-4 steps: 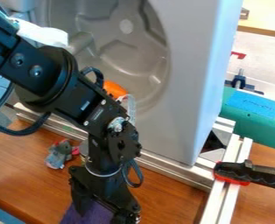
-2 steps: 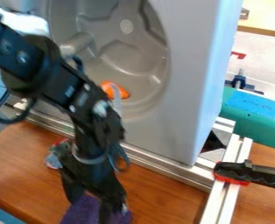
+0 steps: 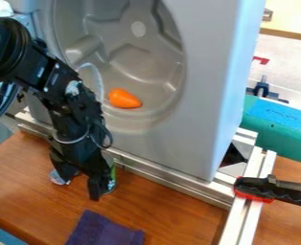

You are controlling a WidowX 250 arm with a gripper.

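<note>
I will reach the green can with my gripper and grab its top rim to move the can [image 3: 110, 181] away from the grey plush toy.
The black gripper [image 3: 80, 185] hangs open over the wooden table, its fingers apart with nothing visible between them. Below it in the view lies a folded purple cloth [image 3: 103, 230], apart from the fingers. A small grey plush toy [image 3: 58, 178] shows partly behind the left finger. Behind the right finger stands a can [image 3: 110, 181], mostly hidden. An orange pepper-like object [image 3: 123, 98] rests in the round hollow of the grey panel.
The large grey panel [image 3: 198, 86] stands upright behind a metal rail [image 3: 172, 181]. At the right, a black and red clamp [image 3: 259, 189] grips the frame. Beyond it is a green object [image 3: 278, 129] with blue tape. A blue edge [image 3: 3, 234] shows at the lower left.
The arm and gripper have moved back and to the left, off the purple cloth. More of the cloth, the can and the orange object now shows.
</note>
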